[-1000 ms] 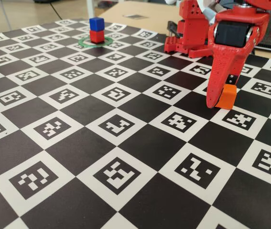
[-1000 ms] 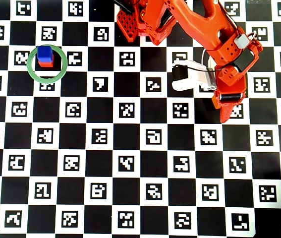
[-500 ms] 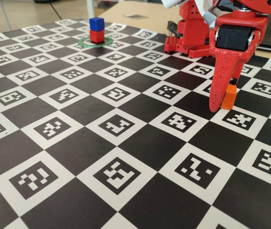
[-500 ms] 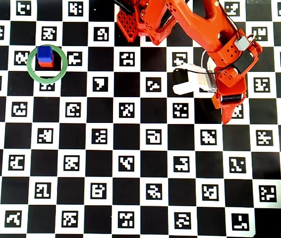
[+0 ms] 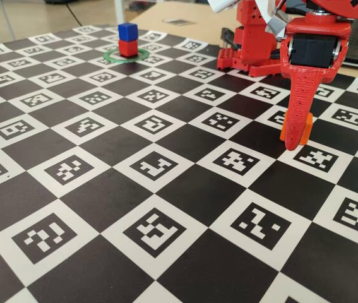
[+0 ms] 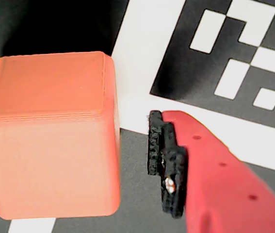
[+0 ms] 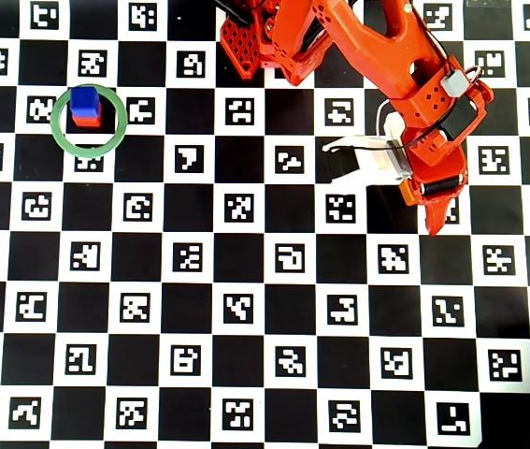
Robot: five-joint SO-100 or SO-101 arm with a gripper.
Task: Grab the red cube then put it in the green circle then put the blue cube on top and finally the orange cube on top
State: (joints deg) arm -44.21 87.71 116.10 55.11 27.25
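The stack with the blue cube [image 5: 127, 31] on top isn't finished yet. My gripper will next pick up the orange cube [image 5: 304, 128] by its opposite sides to finish it.
The orange cube [image 5: 304, 128] [image 6: 50, 136] rests on the checkered board at the right. In the overhead view only an edge of the orange cube [image 7: 406, 191] shows beside the arm. My gripper [image 7: 422, 208] is down at the cube and open. In the fixed view one red finger [image 5: 295, 107] stands in front of the cube. In the wrist view the black finger pad [image 6: 169, 167] sits just right of the cube with a small gap, and the other finger is out of view. The blue cube [image 5: 127, 31] [image 7: 83, 100] sits on the red cube [image 5: 127, 48] [image 7: 93, 122] inside the green circle [image 5: 110, 57] [image 7: 56, 122].
The arm's red base [image 5: 249, 44] [image 7: 255, 42] stands at the far edge of the board. A white and black wrist camera [image 7: 363, 161] sticks out to the left of the gripper in the overhead view. A tan surface [image 5: 179, 16] lies beyond the board.
The gripper has shifted right in the fixed view, so the finger now stands in front of the orange cube rather than left of it. The cube and the stack have not moved.
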